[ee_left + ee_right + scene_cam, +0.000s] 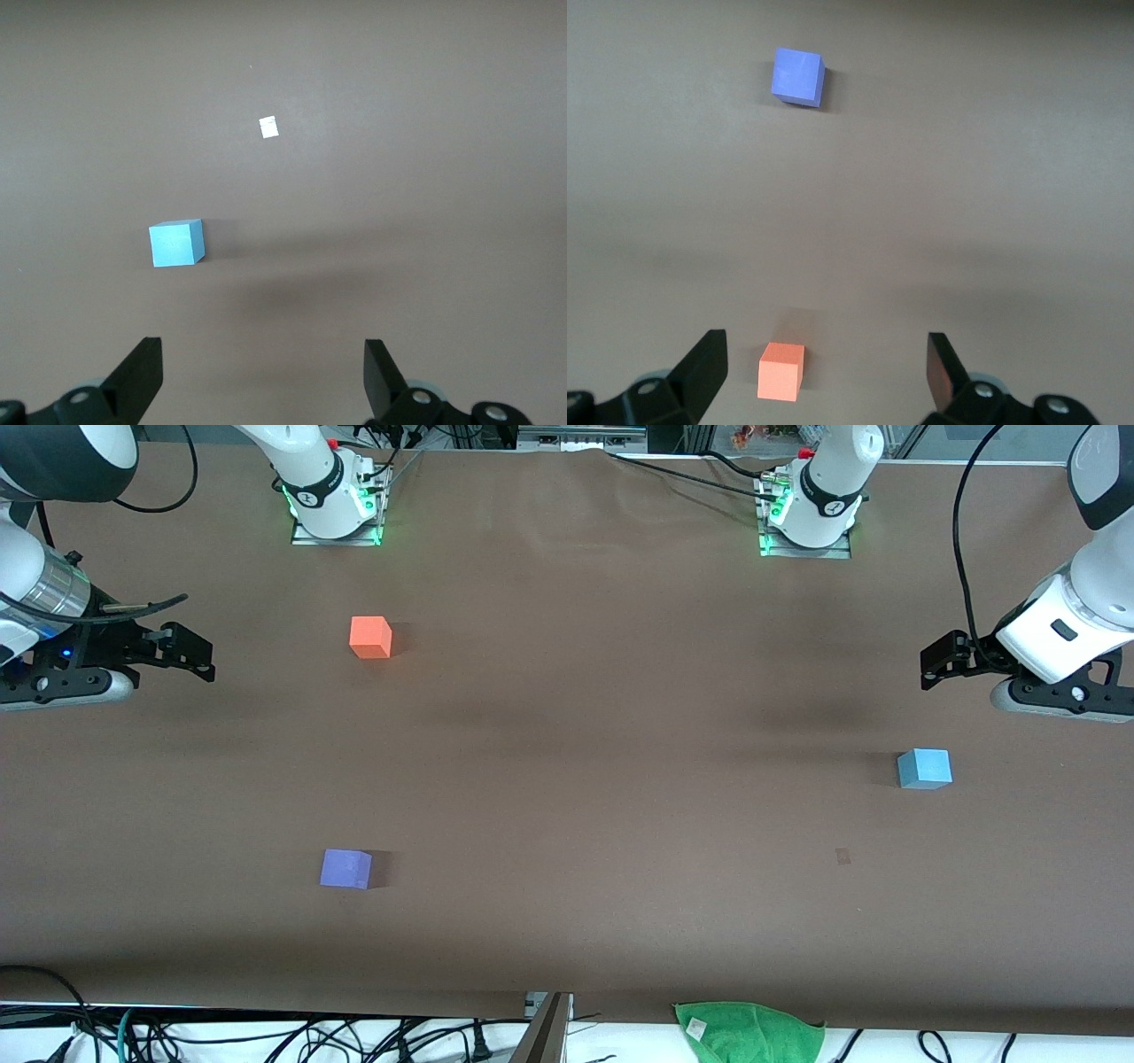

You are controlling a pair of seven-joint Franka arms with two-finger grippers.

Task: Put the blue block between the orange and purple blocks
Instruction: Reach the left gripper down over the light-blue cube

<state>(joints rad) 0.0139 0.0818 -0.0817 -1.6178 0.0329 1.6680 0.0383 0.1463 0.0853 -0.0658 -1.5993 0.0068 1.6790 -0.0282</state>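
Note:
I will next grip the blue block by its sides with my left gripper, so that I can place it between the orange and purple blocks.
The light sky-blue block sits on the brown table toward the left arm's end; it also shows in the left wrist view. The orange block and the purple block sit toward the right arm's end, the purple one nearer to the front camera. Both show in the right wrist view, orange and purple. My left gripper is open and empty, above the table and apart from the blue block. My right gripper is open and empty, above the table beside the orange block.
A green cloth lies at the table's edge nearest the front camera, with cables along that edge. A small square mark is on the table near the blue block. The arm bases stand along the edge farthest from the camera.

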